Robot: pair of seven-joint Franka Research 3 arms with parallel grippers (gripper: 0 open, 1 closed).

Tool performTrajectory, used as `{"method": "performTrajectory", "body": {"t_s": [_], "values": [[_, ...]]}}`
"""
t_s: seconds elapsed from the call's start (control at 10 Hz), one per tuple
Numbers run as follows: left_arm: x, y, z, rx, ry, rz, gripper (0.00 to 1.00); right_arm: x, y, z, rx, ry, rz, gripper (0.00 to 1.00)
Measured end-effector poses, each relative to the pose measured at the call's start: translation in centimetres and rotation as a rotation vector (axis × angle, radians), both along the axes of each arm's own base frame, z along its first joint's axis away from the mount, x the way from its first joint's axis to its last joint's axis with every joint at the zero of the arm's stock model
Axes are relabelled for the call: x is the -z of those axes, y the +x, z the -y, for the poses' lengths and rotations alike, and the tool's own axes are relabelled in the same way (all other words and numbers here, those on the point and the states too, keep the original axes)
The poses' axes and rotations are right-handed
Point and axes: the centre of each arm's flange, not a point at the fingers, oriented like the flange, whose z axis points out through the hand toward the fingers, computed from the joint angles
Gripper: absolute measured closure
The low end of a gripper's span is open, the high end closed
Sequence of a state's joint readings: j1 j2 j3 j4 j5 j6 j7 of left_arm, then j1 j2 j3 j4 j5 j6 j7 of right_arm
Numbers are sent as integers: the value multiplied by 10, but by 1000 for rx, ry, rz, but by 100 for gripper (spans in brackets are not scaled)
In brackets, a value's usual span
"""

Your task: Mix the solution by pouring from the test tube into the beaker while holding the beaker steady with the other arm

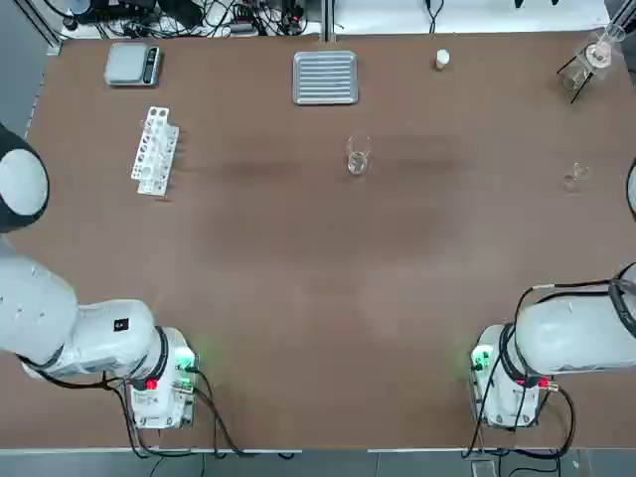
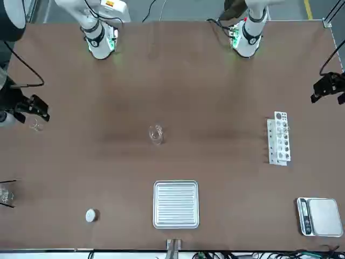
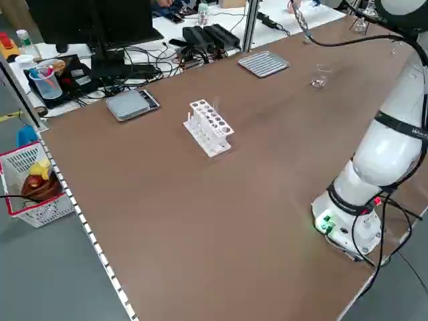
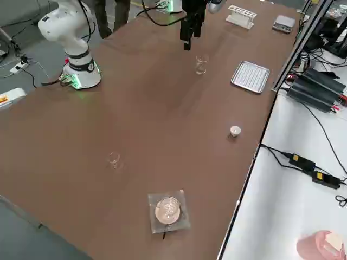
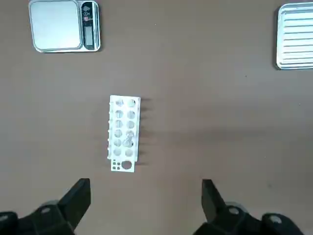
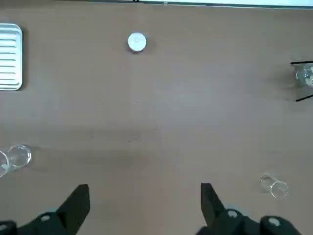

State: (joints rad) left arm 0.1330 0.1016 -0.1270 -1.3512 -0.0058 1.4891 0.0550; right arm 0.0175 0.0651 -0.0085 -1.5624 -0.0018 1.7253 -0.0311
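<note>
My left gripper grabs the test tube by its upper part that stands out next, since the rack closes around the tube's lower end.
The beaker point(image 1: 358, 159) stands upright and alone near the middle of the brown table, also seen in the front view point(image 2: 156, 134). A white test tube rack point(image 1: 156, 150) lies at the far left, and a clear test tube point(image 5: 128, 142) sits in one of its holes. My left gripper point(image 5: 145, 188) hovers open and empty high above the table, just short of the rack. At the table's right side my right gripper point(image 6: 144, 192) hangs open and empty, with the beaker point(image 6: 14, 156) far off to one side of it.
A ribbed metal tray point(image 1: 325, 78) and a small white cap point(image 1: 442, 60) lie at the far edge. A digital scale point(image 1: 132, 65) sits far left. A flask on a wire stand point(image 1: 591, 60) and a tiny glass piece point(image 1: 576, 176) are at the right.
</note>
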Motion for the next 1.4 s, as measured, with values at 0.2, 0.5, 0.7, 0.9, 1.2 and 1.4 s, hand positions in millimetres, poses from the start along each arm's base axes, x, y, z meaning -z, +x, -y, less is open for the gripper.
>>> {"method": "performTrajectory", "body": {"t_s": [0.2,0.5,0.7,0.9,1.2,1.4], "values": [[0,0,4,8,-1,0,0,0,0,0,0,0,0,0],[8,3,22,58,-58,-17,0,0,0,0,-1,-4,0,0],[14,6,31,123,-91,-26,0,0,0,0,-1,-5,0,0],[15,6,32,321,-93,-14,0,0,0,0,-1,-6,0,0],[30,14,-15,559,-212,28,0,0,0,-4,-4,14,1,0],[66,22,-89,642,-314,58,0,7,1,-14,-187,90,-10,0]]}}
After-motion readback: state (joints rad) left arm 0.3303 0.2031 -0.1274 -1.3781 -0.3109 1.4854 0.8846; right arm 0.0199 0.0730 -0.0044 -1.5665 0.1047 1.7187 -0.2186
